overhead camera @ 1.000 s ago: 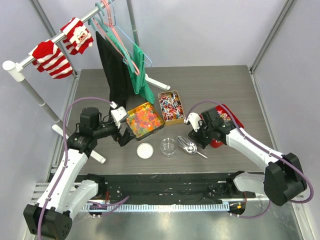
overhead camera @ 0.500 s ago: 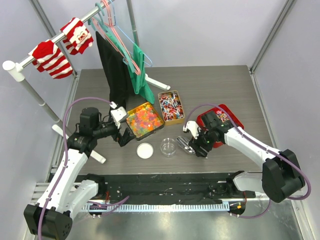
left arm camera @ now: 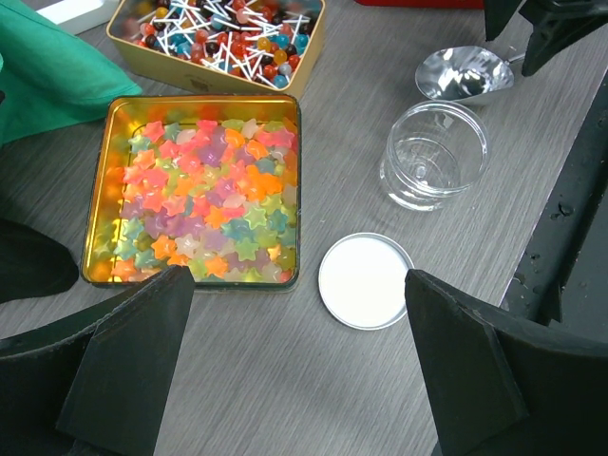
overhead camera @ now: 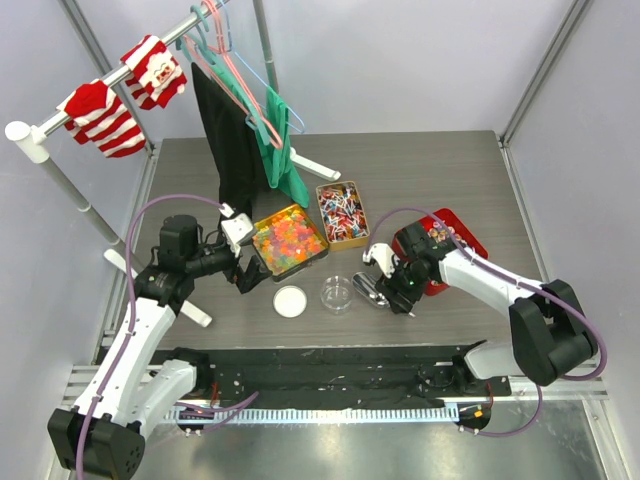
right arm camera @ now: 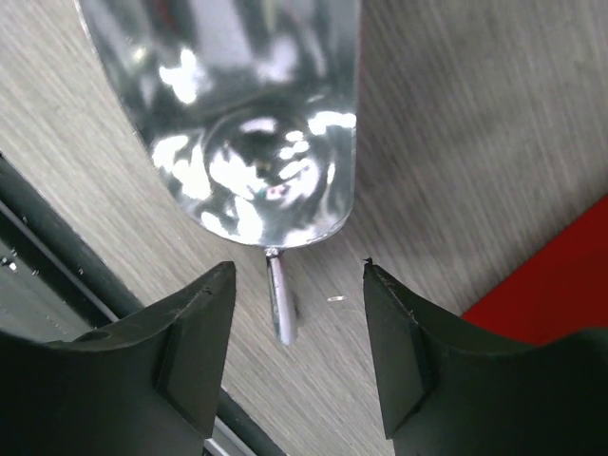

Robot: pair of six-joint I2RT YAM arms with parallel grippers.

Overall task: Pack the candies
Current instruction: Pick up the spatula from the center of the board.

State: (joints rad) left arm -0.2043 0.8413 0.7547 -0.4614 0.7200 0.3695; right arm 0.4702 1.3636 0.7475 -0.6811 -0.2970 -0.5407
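Observation:
My right gripper will leave the silver scoop point(right arm camera: 237, 114) behind if I lift it now: its fingers are open on both sides of the thin handle point(right arm camera: 282, 298).
The candies are star-shaped gummies point(overhead camera: 289, 240) in a gold tin point(left arm camera: 296, 171) and wrapped lollipops point(overhead camera: 341, 213) in a second gold tin point(left arm camera: 313, 49) behind it. In the left wrist view the gummies point(left arm camera: 204, 199) lie just ahead of my left gripper point(left arm camera: 294, 313), which is wide open above bare table near the white lid point(left arm camera: 366, 280). My right gripper point(right arm camera: 296, 313) is low over the table, open, and straddles the thin handle point(right arm camera: 281, 299) of the silver scoop point(right arm camera: 237, 114) without touching it. From above, this gripper point(overhead camera: 400, 295) is over the right end of the scoop point(overhead camera: 368, 290).
A clear round jar point(overhead camera: 336, 293) stands open between the lid point(overhead camera: 289, 301) and the scoop. A red tray point(overhead camera: 455, 240) lies behind the right arm. A clothes rack point(overhead camera: 150, 50) with hanging garments stands at the back left. The black table edge point(right arm camera: 57, 285) runs close to the scoop.
My right gripper has moved to the front and down from beside the red tray to the scoop's handle. The left arm has not moved.

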